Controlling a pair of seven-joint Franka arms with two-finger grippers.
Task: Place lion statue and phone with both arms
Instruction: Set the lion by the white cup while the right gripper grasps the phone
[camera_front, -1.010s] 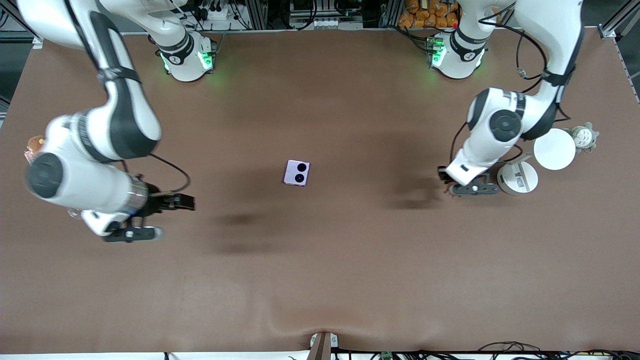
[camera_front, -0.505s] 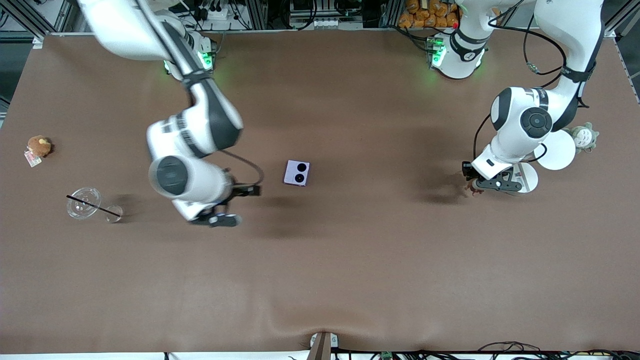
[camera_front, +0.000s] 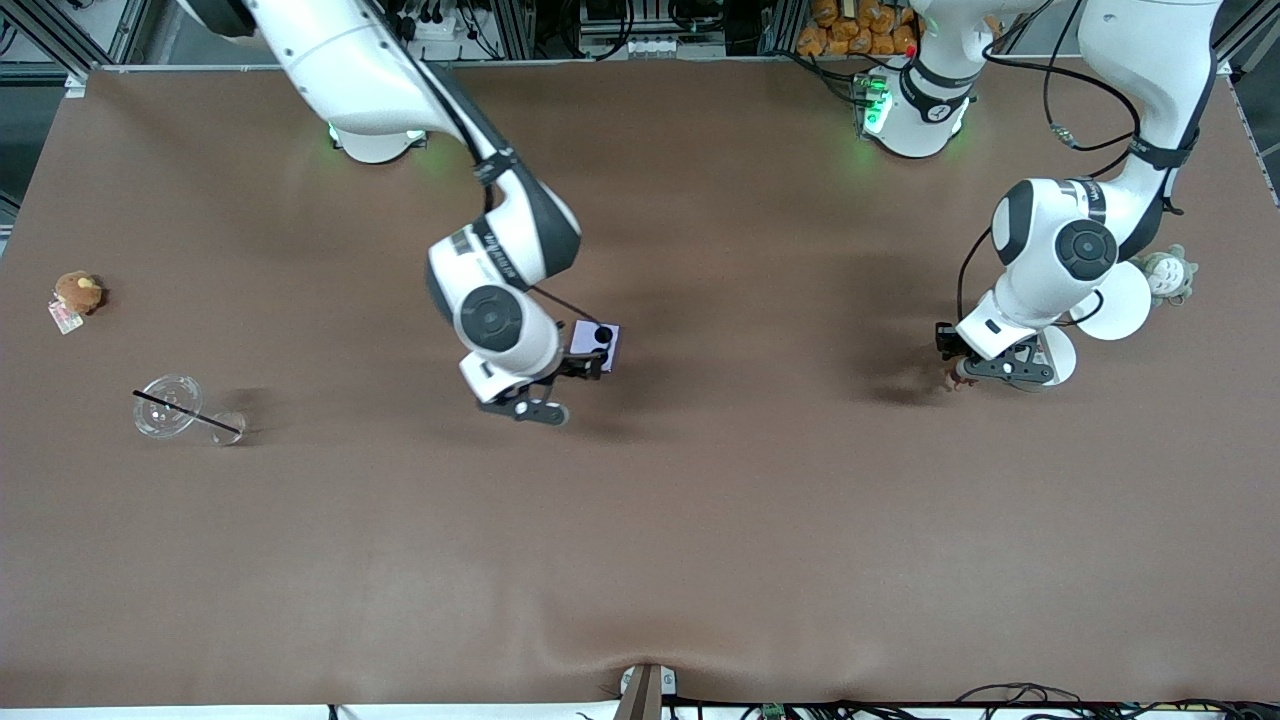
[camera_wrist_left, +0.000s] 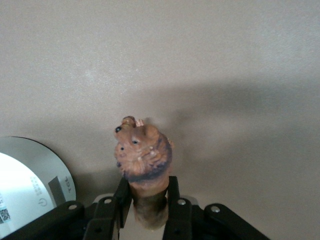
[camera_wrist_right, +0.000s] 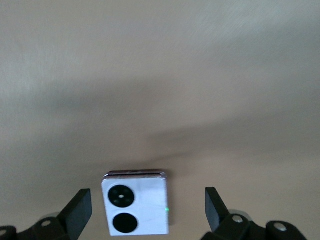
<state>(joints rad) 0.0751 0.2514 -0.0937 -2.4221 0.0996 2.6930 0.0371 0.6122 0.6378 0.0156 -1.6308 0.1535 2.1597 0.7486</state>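
I should open my left gripper. The lion statue (camera_wrist_left: 143, 156) is low beside the white disc, so it would lie there.
The phone (camera_front: 606, 342), pale lilac with two black circles, lies flat at the table's middle. My right gripper (camera_front: 574, 376) is open and low over it. In the right wrist view the phone (camera_wrist_right: 135, 210) sits between the spread fingers (camera_wrist_right: 77, 210), apart from both. My left gripper (camera_front: 962, 372) is shut on the lion statue (camera_front: 953, 379), low over the table beside a white disc. In the left wrist view the reddish-brown lion statue (camera_wrist_left: 143, 156) sticks out head-first from the shut left gripper (camera_wrist_left: 148, 194).
Two white discs (camera_front: 1052, 358) (camera_front: 1112, 300) and a grey-white plush (camera_front: 1166, 272) lie at the left arm's end. One disc shows in the left wrist view (camera_wrist_left: 27, 182). A tan plush (camera_front: 77, 292) and a clear cup with a straw (camera_front: 168, 405) lie at the right arm's end.
My right arm swung from its end of the table to the middle, and its open gripper now straddles the phone. My left gripper shifted slightly toward the white discs with the lion statue.
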